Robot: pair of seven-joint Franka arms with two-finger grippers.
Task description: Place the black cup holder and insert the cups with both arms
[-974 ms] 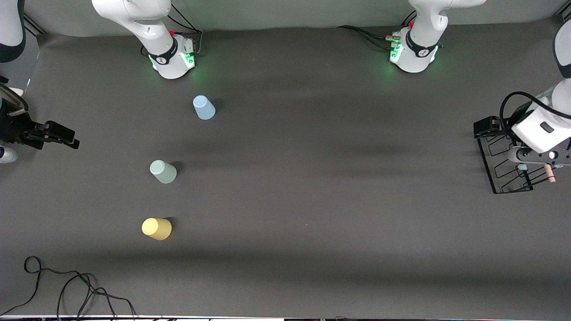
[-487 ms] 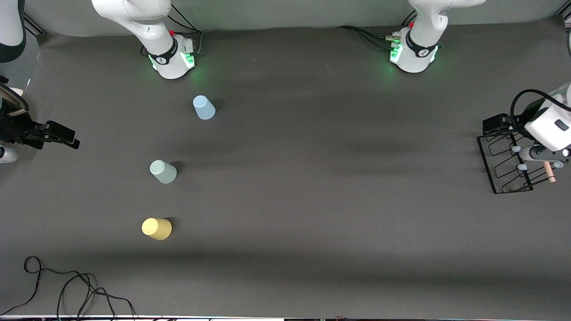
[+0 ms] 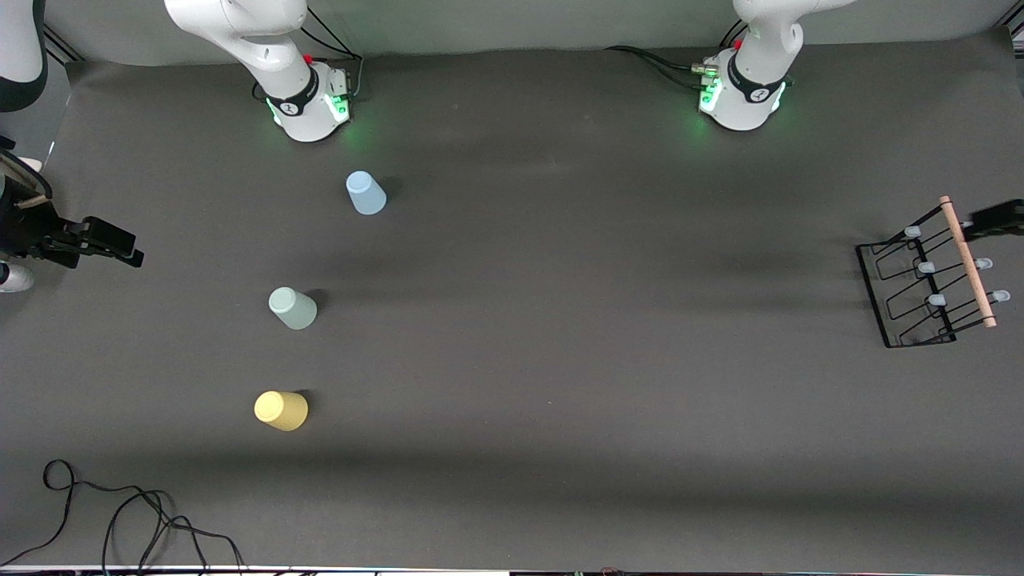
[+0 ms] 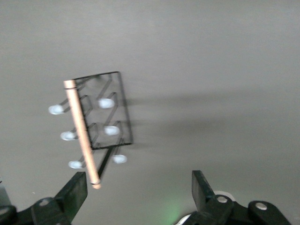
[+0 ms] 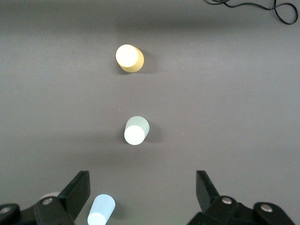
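Note:
My left gripper picks up the black cup holder by its wooden rod handle (image 3: 967, 261) (image 4: 82, 133) next, to place the holder for the cups.
The black cup holder (image 3: 920, 292) stands on the table at the left arm's end, with its wooden rod handle (image 3: 967, 261) on top and blue-capped pegs on both sides. My left gripper (image 4: 138, 188) is open and empty, up in the air beside the holder (image 4: 105, 119); only a black part of it shows at the front view's edge. The light blue cup (image 3: 366, 193), sage green cup (image 3: 293, 308) and yellow cup (image 3: 281, 410) stand narrow end up toward the right arm's end. My right gripper (image 5: 143, 190) is open and empty, waiting in the air over that end of the table (image 3: 108, 244).
A loose black cable (image 3: 120, 512) lies on the dark mat near the front camera's edge, at the right arm's end. The two arm bases (image 3: 308, 100) (image 3: 740, 92) stand along the table's edge farthest from the front camera.
My left gripper has drawn level away from the holder and almost left the front view. The holder stays put. The right arm and the cups have not moved.

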